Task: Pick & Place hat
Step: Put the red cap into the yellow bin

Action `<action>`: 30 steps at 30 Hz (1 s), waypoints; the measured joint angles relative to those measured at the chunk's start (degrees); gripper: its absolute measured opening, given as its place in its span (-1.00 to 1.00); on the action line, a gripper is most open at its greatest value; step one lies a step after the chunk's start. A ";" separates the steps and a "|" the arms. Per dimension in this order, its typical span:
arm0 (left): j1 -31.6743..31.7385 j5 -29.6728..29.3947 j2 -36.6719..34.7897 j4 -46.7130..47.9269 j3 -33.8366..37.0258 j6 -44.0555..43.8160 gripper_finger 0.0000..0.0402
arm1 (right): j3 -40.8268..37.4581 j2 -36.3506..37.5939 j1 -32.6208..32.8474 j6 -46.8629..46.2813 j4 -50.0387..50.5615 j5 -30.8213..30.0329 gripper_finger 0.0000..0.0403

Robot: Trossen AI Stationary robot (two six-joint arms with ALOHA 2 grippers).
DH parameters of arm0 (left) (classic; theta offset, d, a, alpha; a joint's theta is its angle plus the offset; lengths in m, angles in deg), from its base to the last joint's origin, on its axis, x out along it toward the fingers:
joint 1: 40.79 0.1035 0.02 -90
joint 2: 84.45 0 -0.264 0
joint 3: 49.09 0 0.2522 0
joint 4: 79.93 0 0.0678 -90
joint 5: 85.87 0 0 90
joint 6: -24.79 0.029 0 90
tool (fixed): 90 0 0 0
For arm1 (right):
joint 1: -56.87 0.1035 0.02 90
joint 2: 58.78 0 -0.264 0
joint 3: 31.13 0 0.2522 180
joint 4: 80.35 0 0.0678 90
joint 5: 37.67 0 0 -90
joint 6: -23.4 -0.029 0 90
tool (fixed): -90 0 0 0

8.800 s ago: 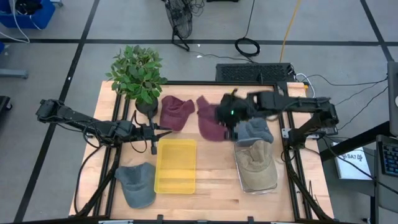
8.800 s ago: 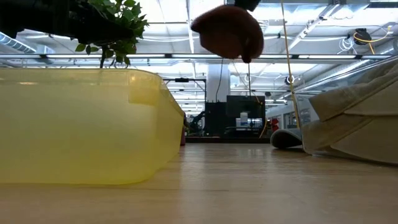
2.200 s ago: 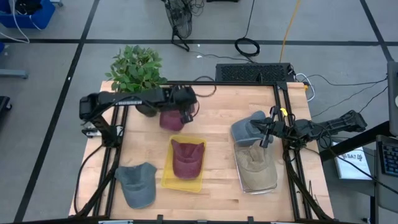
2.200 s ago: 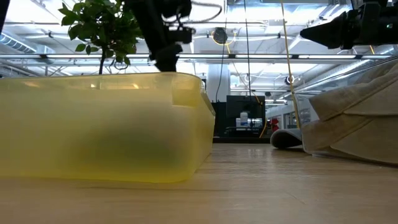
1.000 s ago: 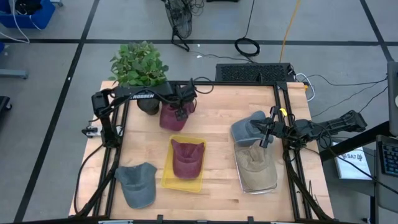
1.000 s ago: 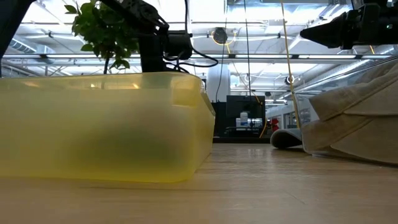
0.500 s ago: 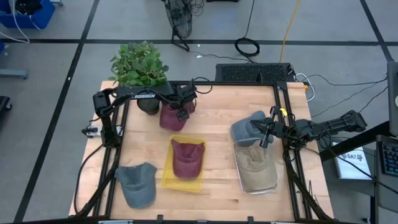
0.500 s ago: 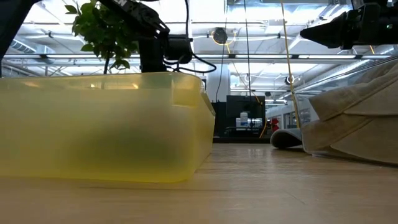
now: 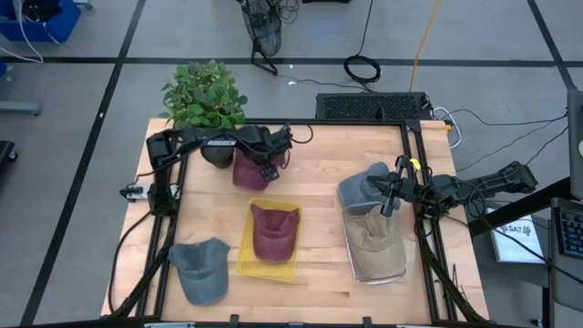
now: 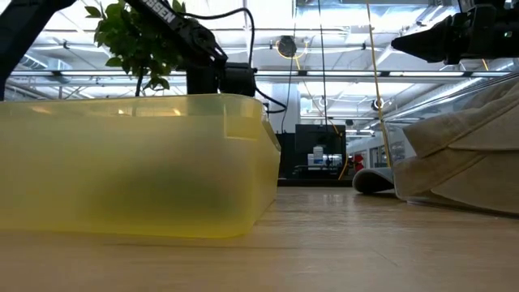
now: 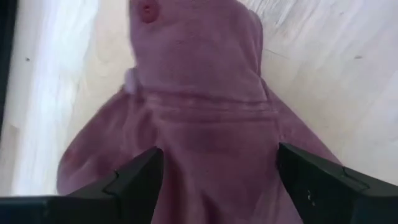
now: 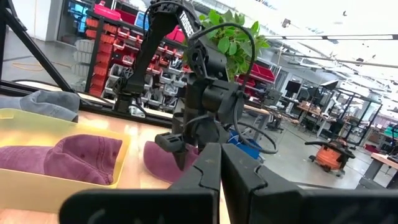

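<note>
My left gripper's fingers reach down along the hat's top (image 9: 246, 175) (image 11: 214, 155), and the hat's cloth fills the gap between them. My left gripper should close. Closing now would hold the maroon hat on the table.
A maroon hat (image 9: 246, 170) lies flat on the table at the far left, next to the plant pot. My left gripper (image 9: 267, 169) points down over it, open. In the left wrist view its fingers (image 11: 134, 180) stand on either side of the hat's crown (image 11: 205, 106). A second maroon hat (image 9: 273, 232) lies inside the yellow bin (image 9: 244, 246). My right gripper (image 9: 387, 196) waits shut at the table's right edge, above a blue-grey hat (image 9: 360, 189). My left gripper comes at the maroon hat from above with its fingers spread across the crown (image 11: 211, 143). Whether the fingertips touch the cloth, I cannot tell. The hat lies flat on the table.
A potted plant (image 9: 202, 96) stands at the far left corner, close behind my left arm. A grey hat (image 9: 200, 271) lies at the near left. A tan hat (image 9: 373, 239) sits in a clear tray at the near right. Bare wood lies between the bin and the tray.
My left gripper has come down a long way toward the maroon hat on the table, and its arm's elbow has swung toward the table's right. The fingers have opened. The hat has not moved.
</note>
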 joint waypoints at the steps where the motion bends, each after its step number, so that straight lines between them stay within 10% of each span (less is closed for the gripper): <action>1: -0.01 0.00 0.31 -0.02 0.00 0.00 0.48 | 0.00 0.02 0.00 -0.17 0.00 0.02 -1.00; 16: -0.88 -0.28 0.60 0.15 -0.74 0.99 -0.88 | 0.00 0.02 0.00 0.07 -0.01 0.02 -1.00; 30: -11.07 -2.05 0.60 0.44 -18.78 4.48 -0.93 | 0.00 0.02 0.00 0.69 -0.04 0.02 -1.00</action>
